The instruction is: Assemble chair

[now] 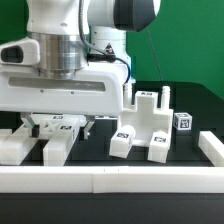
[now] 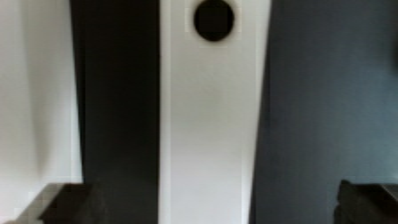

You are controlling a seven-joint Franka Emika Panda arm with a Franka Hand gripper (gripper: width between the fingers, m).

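Note:
My gripper needs to go lower before it closes on the long white bar (image 2: 212, 120), because its fingers are above the bar in the wrist view.
In the exterior view my gripper (image 1: 60, 126) hangs low over the table on the view's left, above a long white chair piece (image 1: 57, 146). In the wrist view that piece (image 2: 214, 120) is a long white bar with a dark oval hole near one end. It runs between my dark fingertips (image 2: 64, 206). My gripper (image 2: 214, 205) is open, with a dark gap on each side of the bar. A blocky slotted white chair part (image 1: 150, 112) with tagged feet stands at the centre right. A small tagged cube (image 1: 182, 121) stands beside it.
Another white block (image 1: 14, 146) lies at the exterior view's far left. A long white border rail (image 1: 110, 181) runs along the front, and another rail (image 1: 211, 149) runs along the exterior view's right. The table top is black.

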